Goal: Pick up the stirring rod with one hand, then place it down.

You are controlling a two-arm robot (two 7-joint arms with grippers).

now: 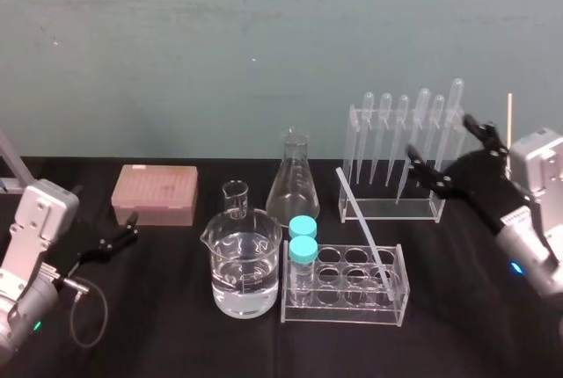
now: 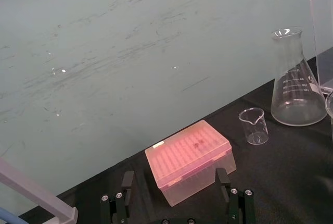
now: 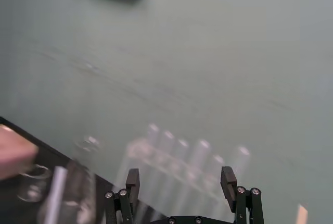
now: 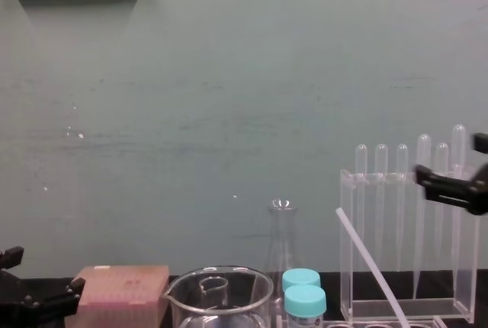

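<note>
My right gripper reaches the stirring rod and grabs its free upper part [image 4: 353, 231] next, since the rod's lower end [image 4: 404, 322] sits down in a hole of the rack.
The stirring rod [image 1: 365, 233] is a thin translucent-white stick leaning in the clear tube rack [image 1: 345, 317]. Its lower end sits in a right-hand hole and its upper end points up toward the back left. The chest view has the stirring rod [image 4: 370, 264] slanting in front of the pipette stand. My right gripper [image 1: 450, 155] hangs open in the air above and to the right of the rod, in front of the pipettes, holding nothing. From its wrist, the right gripper [image 3: 180, 182] has its fingers wide apart. My left gripper [image 1: 113, 239] rests open at the left by the pink box.
A pink tip box [image 1: 156, 193] stands at the back left. A large beaker [image 1: 244, 264], a small beaker [image 1: 235, 198] and a conical flask [image 1: 293, 180] fill the middle. Two blue-capped tubes [image 1: 303, 239] stand in the rack's left end. The pipette stand [image 1: 396, 212] is at the back right.
</note>
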